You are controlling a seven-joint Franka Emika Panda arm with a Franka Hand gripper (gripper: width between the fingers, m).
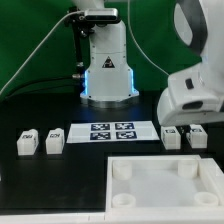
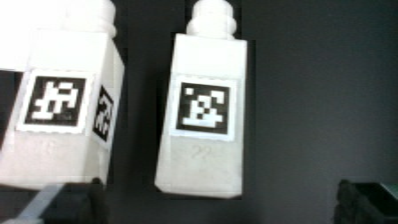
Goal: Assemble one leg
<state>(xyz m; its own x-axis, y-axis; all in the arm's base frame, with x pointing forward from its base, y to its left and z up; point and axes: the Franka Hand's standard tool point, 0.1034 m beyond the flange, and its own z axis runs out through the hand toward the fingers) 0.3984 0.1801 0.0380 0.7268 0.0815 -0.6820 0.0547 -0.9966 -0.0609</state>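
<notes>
My open fingers are short of the white leg (image 1: 197, 137) and would miss it if I closed now. My gripper should move down about 3 cm toward the leg first, then close on it.
Four small white legs with square markers lie on the black table. Two are at the exterior view's left (image 1: 27, 142) (image 1: 54, 141) and two at its right (image 1: 171, 137) (image 1: 196, 137). My gripper (image 1: 187, 110) hangs just above the right pair. In the wrist view one leg (image 2: 208, 110) lies lengthwise between my spread fingers, and a second leg (image 2: 63, 110) lies beside it near one fingertip (image 2: 63, 205). The gripper (image 2: 214, 205) is open and holds nothing. The large white tray (image 1: 165, 165) with round corner sockets lies in front.
The marker board (image 1: 112, 131) lies between the two pairs of legs. The robot base (image 1: 105, 70) with a blue light stands behind it. A white cable runs along the back left.
</notes>
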